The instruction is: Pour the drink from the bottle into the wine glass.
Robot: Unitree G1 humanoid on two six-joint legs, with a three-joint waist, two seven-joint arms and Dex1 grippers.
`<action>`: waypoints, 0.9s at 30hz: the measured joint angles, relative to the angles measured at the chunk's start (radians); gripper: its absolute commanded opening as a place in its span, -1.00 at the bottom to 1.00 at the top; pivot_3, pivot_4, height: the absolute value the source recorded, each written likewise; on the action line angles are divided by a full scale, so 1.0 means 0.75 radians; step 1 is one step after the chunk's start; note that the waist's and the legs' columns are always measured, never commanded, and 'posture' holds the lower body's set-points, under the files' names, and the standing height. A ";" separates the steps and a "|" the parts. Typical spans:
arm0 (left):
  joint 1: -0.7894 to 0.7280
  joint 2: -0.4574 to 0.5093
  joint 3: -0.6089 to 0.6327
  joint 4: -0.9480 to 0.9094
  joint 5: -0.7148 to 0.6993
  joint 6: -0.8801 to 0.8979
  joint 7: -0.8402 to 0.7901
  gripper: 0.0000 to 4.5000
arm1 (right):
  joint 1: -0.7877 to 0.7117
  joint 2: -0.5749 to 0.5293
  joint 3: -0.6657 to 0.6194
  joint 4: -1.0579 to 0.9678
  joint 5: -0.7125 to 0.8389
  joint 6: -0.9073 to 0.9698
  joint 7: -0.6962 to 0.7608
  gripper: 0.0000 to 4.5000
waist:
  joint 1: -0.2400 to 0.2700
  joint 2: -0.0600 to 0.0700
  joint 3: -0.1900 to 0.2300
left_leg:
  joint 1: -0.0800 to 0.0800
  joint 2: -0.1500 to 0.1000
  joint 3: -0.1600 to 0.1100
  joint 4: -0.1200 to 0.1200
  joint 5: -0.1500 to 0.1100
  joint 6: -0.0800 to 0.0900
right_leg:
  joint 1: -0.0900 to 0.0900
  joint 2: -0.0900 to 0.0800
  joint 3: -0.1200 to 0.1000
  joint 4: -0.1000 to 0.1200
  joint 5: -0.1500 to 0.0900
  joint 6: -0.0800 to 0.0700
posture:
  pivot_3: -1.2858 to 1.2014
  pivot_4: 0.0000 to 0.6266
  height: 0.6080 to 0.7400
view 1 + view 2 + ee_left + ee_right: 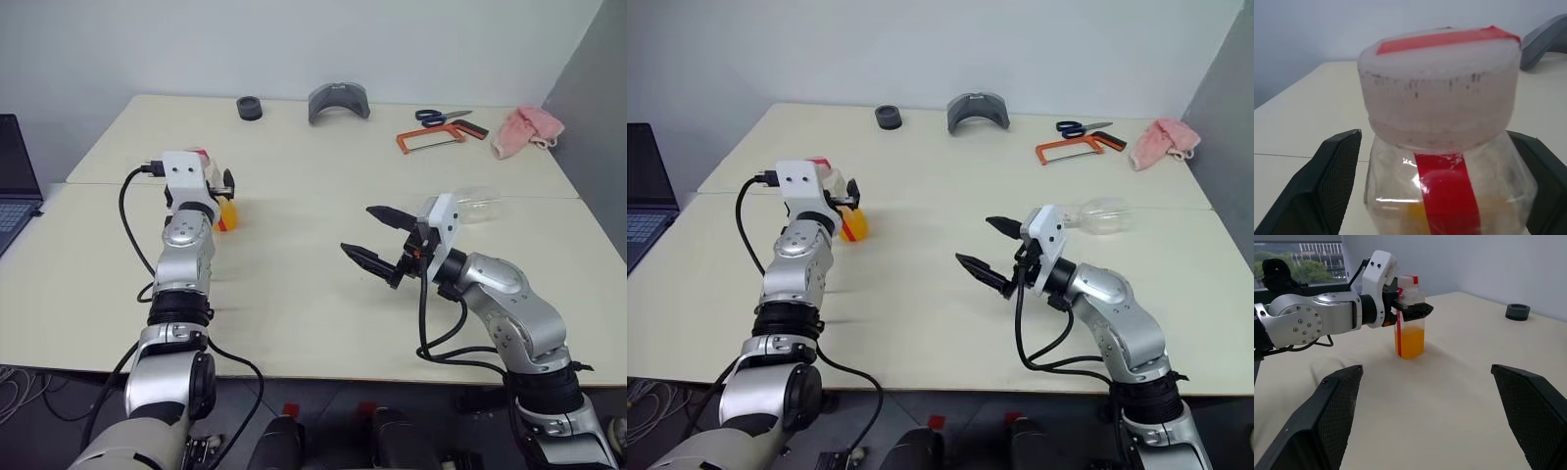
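The bottle's shoulder (1447, 188) is beside my left gripper's fingers, below the cap, so they would catch the bottle if they closed now. I will close them.
The bottle (1410, 330) stands upright on the left side of the table (294, 274), clear with a red strip and a red-and-white cap (1440, 83). The orange drink (1410, 343) fills its lower part. My left gripper (1413, 308) is open, with one finger on each side of the bottle's shoulder just below the cap. My right gripper (358, 229) hangs open and empty over the table's middle right, pointing toward the bottle. The wine glass (1104, 215) shows as a clear rounded shape just behind my right hand, partly hidden by it.
At the far edge lie a black ring (249, 108), a grey curved piece (339, 102), blue scissors (443, 117), an orange hacksaw (441, 137) and a pink cloth (527, 131). A laptop (15, 186) sits at the left. Bare tabletop lies between my two grippers.
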 measured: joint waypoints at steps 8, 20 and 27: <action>0.000 0.004 -0.024 0.000 0.016 -0.002 -0.010 0.62 | 0.000 0.000 0.001 0.000 0.000 0.000 0.002 1.00 | 0.000 0.000 0.000 | 0.000 0.000 0.000 0.000 0.000 0.000 | 0.000 0.000 0.000 0.000 0.000 0.000 | 0.03 -0.52 1.00; 0.000 0.009 -0.026 0.002 0.028 -0.006 -0.010 -0.21 | 0.000 0.000 0.003 0.000 0.000 0.000 0.008 1.00 | 0.000 0.000 0.000 | 0.000 0.000 -0.001 0.000 0.000 0.000 | 0.000 0.000 0.000 0.000 0.000 0.000 | 0.03 -0.52 1.00; 0.026 -0.009 -0.021 -0.031 -0.024 -0.029 -0.098 -0.21 | 0.000 0.002 0.003 0.000 -0.001 -0.002 0.006 1.00 | 0.001 0.000 0.000 | -0.001 0.000 -0.001 0.000 0.001 -0.001 | 0.000 -0.001 0.000 0.000 0.000 0.000 | 0.03 -0.52 1.00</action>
